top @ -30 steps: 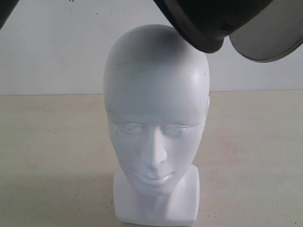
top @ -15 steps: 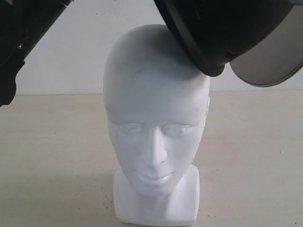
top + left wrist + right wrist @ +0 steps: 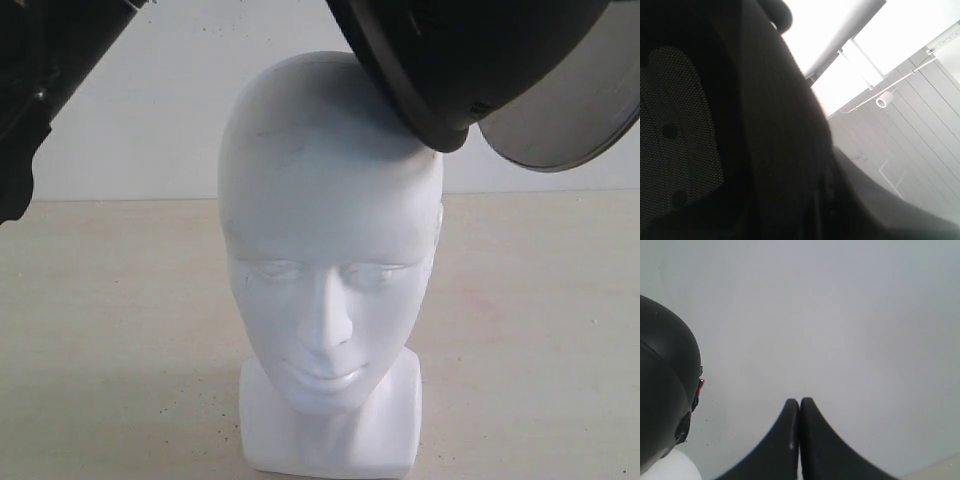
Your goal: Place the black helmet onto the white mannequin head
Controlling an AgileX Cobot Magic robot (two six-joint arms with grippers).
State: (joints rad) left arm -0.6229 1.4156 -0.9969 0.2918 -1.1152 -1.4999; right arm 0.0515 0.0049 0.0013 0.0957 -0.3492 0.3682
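My left gripper should stay closed on the helmet and lower it about 5 cm toward the head before letting go, because the helmet's lower rim (image 3: 436, 138) is still tilted and hangs high beside the white head's top (image 3: 305, 95).
The white mannequin head (image 3: 325, 230) stands upright on its square base, facing the exterior camera. The black helmet (image 3: 460, 60) hangs tilted above its right side, and the rim trim touches the crown there. Its smoky visor (image 3: 570, 110) sticks out to the right. In the left wrist view the helmet's dark shell and mesh lining (image 3: 740, 150) fill most of the picture and hide my left gripper's jaws, which hold the helmet aloft. My right gripper (image 3: 799, 407) is shut on nothing, with the helmet (image 3: 662, 385) and a bit of the white head (image 3: 670, 467) off to its side.
The left arm (image 3: 40, 80) crosses the upper left corner of the exterior view. The head stands on a beige table (image 3: 120, 320) in front of a plain white wall (image 3: 150, 120).
The left arm has come into the upper left corner. The helmet has dropped lower over the head's right side, then its visor end lifted slightly.
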